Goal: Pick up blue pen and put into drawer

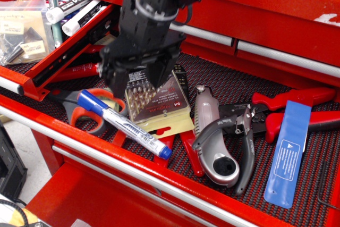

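Next, my gripper grabs the blue pen by its white body (128, 126) to put the pen into the drawer with the white markers.
The blue pen (125, 126), white barrel with a blue cap and blue tip, lies diagonally at the front left of the wide drawer, resting across red-handled scissors (85, 116). My black gripper (136, 84) is open and empty. It hangs just above and behind the pen, over the left part of a drill bit case (162, 104), with its fingers pointing down. The narrow shallow red drawer (69, 47) stands open at the upper left and holds white markers (79, 17) and plastic bags (24, 30).
The wide drawer with dark mesh liner (228, 86) holds a silver folding knife (212, 150), red-handled pliers (255, 126) and a flat blue strip (289, 152). Red cutters (79, 70) lie under the narrow drawer's edge. The closed red drawer fronts (276, 30) rise behind.
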`<state>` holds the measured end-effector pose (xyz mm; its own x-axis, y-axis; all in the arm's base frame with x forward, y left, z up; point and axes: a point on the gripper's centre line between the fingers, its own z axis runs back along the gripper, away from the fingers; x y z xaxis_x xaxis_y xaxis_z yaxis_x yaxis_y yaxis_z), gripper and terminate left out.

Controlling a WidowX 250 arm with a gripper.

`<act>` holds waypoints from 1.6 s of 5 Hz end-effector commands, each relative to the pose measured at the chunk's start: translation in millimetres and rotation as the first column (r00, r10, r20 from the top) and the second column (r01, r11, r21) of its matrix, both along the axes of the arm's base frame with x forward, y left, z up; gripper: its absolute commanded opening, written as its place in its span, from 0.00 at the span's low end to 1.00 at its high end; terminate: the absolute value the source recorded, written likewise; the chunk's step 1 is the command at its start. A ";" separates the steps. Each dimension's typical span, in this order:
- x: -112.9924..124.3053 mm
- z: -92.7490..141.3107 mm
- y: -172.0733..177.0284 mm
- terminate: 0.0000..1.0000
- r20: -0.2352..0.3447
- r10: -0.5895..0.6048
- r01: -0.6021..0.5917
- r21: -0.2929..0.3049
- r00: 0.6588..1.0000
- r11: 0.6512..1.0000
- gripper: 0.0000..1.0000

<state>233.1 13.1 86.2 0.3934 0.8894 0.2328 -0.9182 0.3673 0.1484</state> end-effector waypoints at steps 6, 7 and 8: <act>-14.6 -46.6 -4.6 0.00 0.161 0.073 -0.067 -0.041 0.984 0.997 0.00; -14.4 -44.8 -6.4 0.00 0.151 0.064 -0.059 -0.038 0.986 0.998 0.00; -13.7 -11.4 0.8 0.00 0.085 0.049 -0.052 0.037 0.995 0.998 0.00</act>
